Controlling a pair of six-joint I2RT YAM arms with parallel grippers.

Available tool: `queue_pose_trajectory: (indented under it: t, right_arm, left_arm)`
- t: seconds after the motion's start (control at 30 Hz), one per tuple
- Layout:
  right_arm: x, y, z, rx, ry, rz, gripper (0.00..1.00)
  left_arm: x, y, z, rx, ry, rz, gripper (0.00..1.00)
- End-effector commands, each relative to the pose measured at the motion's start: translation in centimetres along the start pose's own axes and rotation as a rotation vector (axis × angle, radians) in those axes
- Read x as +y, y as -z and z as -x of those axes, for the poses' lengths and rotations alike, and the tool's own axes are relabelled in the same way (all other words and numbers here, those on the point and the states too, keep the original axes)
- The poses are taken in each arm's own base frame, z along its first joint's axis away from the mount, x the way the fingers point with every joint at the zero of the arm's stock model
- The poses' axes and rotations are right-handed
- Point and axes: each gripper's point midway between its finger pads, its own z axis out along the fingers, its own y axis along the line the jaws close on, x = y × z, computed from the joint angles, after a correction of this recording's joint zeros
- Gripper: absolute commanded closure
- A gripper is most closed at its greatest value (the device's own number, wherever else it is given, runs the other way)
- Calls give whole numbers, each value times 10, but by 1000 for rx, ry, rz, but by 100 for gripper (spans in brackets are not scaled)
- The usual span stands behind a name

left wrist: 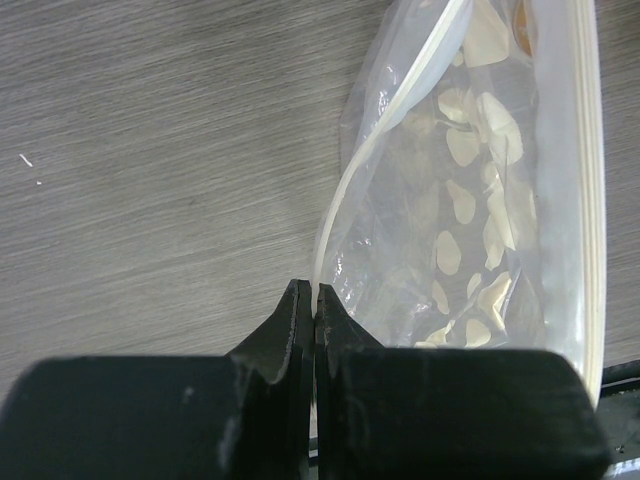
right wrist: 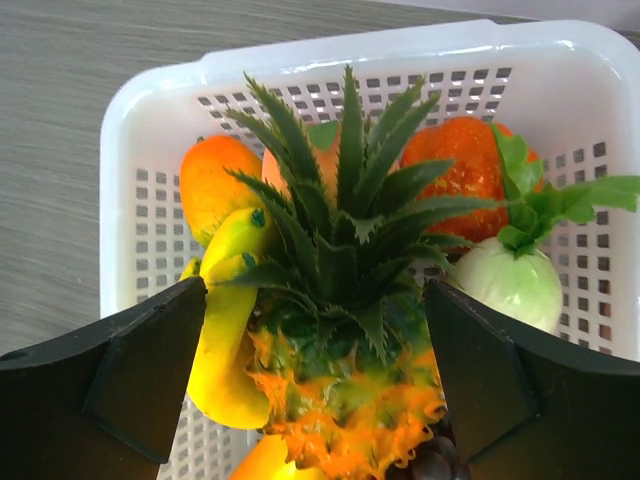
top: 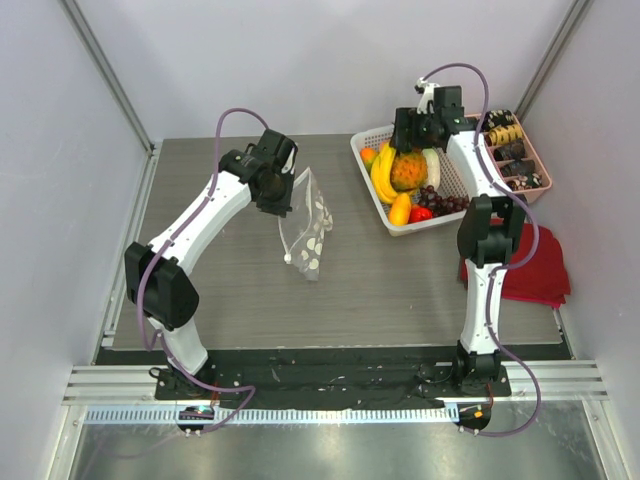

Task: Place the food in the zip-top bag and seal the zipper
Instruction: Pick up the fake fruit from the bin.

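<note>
The right gripper grabs the pineapple (right wrist: 350, 390) by its green leafy top (right wrist: 342, 243) next, so the pineapple's orange body stays free to enter the zip-top bag first.
The clear zip-top bag (top: 308, 228) with white dots hangs from my left gripper (top: 281, 205) above the table. In the left wrist view my left gripper (left wrist: 315, 300) is shut on the bag's whitish zipper strip (left wrist: 372, 140), with the dotted bag (left wrist: 470, 200) hanging open to its right. My right gripper (top: 415, 135) is open over the white basket (top: 370, 140). In the right wrist view it (right wrist: 318, 330) straddles the orange scaly pineapple (right wrist: 350, 390), one finger on each side, apart from it. Yellow bananas (right wrist: 225, 330), a white radish (right wrist: 510, 285) and orange fruits lie around it.
A pink compartment tray (top: 540, 165) with dark pieces stands at the back right. A red cloth (top: 535, 270) lies right of the right arm. Purple grapes (top: 445, 200) and a red fruit (top: 420, 213) fill the basket's near end. Side walls close in both sides.
</note>
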Motion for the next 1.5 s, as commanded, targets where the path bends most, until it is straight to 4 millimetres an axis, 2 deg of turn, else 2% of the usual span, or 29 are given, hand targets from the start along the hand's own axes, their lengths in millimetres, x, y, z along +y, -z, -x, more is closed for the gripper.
queue_pose_trajectory:
  t: [0.0, 0.17, 0.27, 0.33, 0.47, 0.6, 0.63, 0.7, 0.77, 0.87, 0.9, 0.93, 1.03, 1.1, 1.13, 1.2, 1.23, 1.27, 1.3, 1.33, 1.37, 1.43, 1.47]
  right_arm:
    - [3, 1, 25, -62, -91, 30, 6]
    - [-2, -3, 41, -110, -162, 49, 5]
    - [-3, -11, 33, -92, -162, 51, 7]
    - [-7, -16, 25, -73, -158, 38, 12]
    - [-18, -22, 23, -75, -131, -9, 22]
    - [-29, -20, 35, -110, -135, -29, 40]
    - [-28, -17, 39, -120, -138, -18, 42]
    - [-29, -10, 51, -152, -143, -15, 56]
    - [-25, -5, 58, -174, -157, 6, 60]
    - [-18, 4, 72, -211, -153, 32, 86]
    - [-16, 10, 78, -228, -152, 39, 99]
    - [-26, 16, 81, -237, -168, 31, 99]
    - [-19, 43, 102, -291, -192, 90, 99]
    - [-6, 67, 121, -356, -184, 144, 99]
    - [0, 90, 132, -395, -172, 158, 99]
    - [15, 116, 149, -465, -139, 207, 99]
    - [26, 141, 156, -499, -126, 227, 99]
    - [32, 153, 164, -536, -116, 247, 99]
    - [42, 167, 167, -554, -107, 283, 99]
    - [47, 170, 161, -541, -142, 310, 99]
    - [60, 200, 175, -607, -127, 341, 99]
    - [75, 214, 171, -603, -199, 411, 99]
    - [86, 237, 180, -646, -205, 446, 99]
  left_arm:
    - [-6, 16, 14, -59, 4, -30, 100]
    - [-6, 13, 12, -54, 1, -27, 100]
    - [-6, 11, 12, -48, -1, -26, 100]
    - [-5, 11, 13, -47, -4, -23, 100]
    - [-6, 9, 12, -43, -1, -22, 100]
    - [-5, 7, 10, -33, -2, -20, 100]
    - [-5, 7, 9, -30, -2, -20, 100]
    - [-6, 8, 9, -28, 1, -22, 100]
    - [-7, 8, 9, -25, 4, -26, 100]
    - [-7, 7, 9, -20, 6, -28, 100]
    - [-7, 9, 10, -25, 7, -26, 100]
    - [-7, 9, 11, -25, 8, -26, 100]
    - [-9, 12, 12, -26, 19, -34, 100]
    - [-11, 13, 11, -18, 26, -39, 100]
    - [-13, 13, 11, -12, 38, -51, 100]
    - [-15, 13, 8, 2, 47, -58, 100]
    - [-16, 12, 7, 8, 56, -60, 100]
    - [-17, 12, 7, 12, 57, -63, 100]
    - [-16, 11, 6, 18, 57, -61, 100]
    - [-16, 11, 6, 19, 59, -61, 100]
    - [-17, 11, 6, 23, 65, -61, 100]
    - [-17, 11, 6, 23, 72, -60, 100]
    - [-17, 12, 6, 24, 80, -59, 100]
